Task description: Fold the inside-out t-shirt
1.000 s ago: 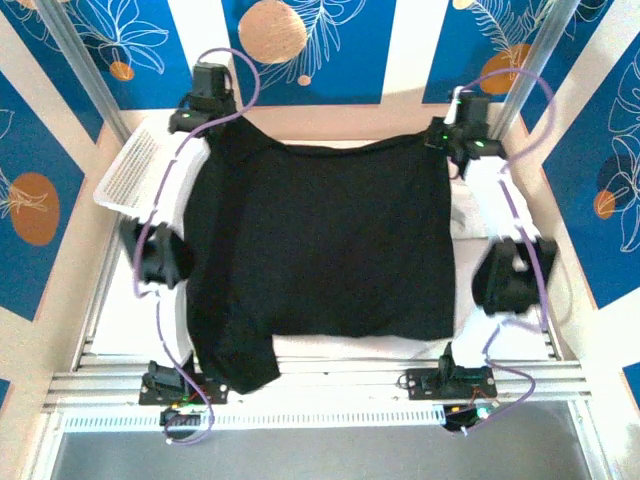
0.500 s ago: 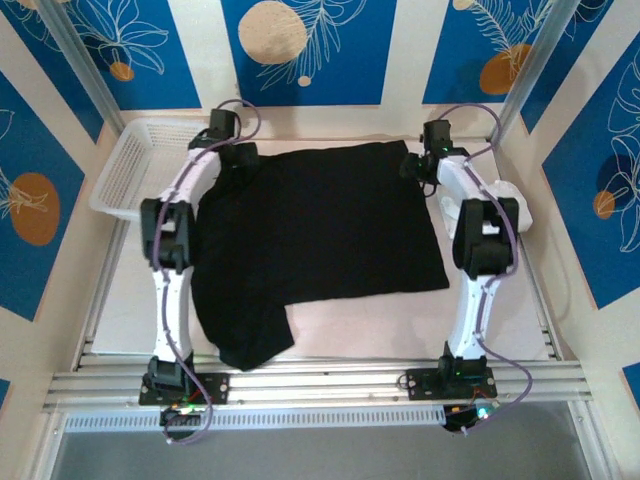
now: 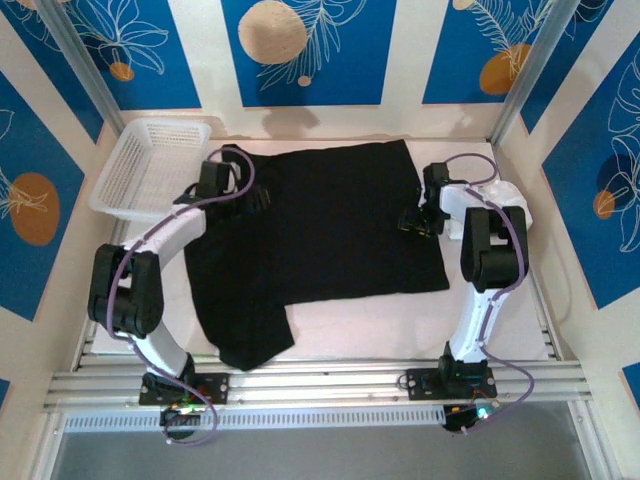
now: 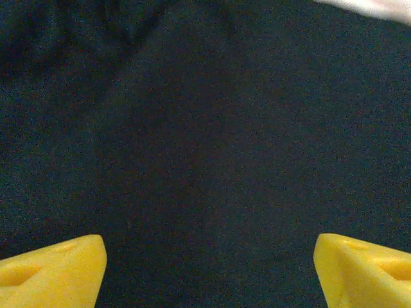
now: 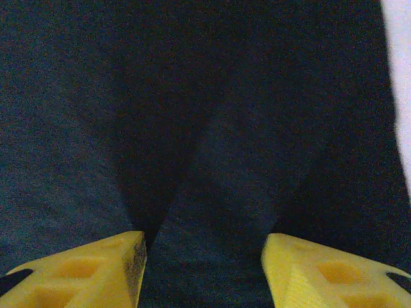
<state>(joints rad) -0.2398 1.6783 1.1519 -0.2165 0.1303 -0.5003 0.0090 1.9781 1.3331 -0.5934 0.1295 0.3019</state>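
Note:
My right gripper grabs the inside-out t-shirt's near corner (image 3: 443, 285) opposite the sleeve next, to fold the t-shirt's near side over its far side.
The inside-out t-shirt (image 3: 325, 230) lies spread flat on the table, plain black face up, with a sleeve (image 3: 250, 345) sticking out at the near left. My left gripper (image 3: 254, 196) hovers over the shirt's far left part. In the left wrist view its yellow fingers (image 4: 51, 269) stand wide apart, open (image 4: 209, 273), with only black cloth (image 4: 205, 128) below. My right gripper (image 3: 411, 221) sits over the shirt's right edge. It is open (image 5: 204, 273), with yellow fingertips (image 5: 321, 273) apart above the dark cloth (image 5: 192, 96), and nothing is pinched.
A white mesh basket (image 3: 150, 165) stands at the far left corner. A white folded garment (image 3: 512, 205) lies at the right, beside the right arm. A strip of pale table (image 5: 401, 77) shows past the shirt's right edge. The metal frame rail (image 3: 320, 385) runs along the near edge.
Both grippers let go of the shirt's far corners and opened. The shirt dropped flat, and both arms drew back from the far edge toward the shirt's middle.

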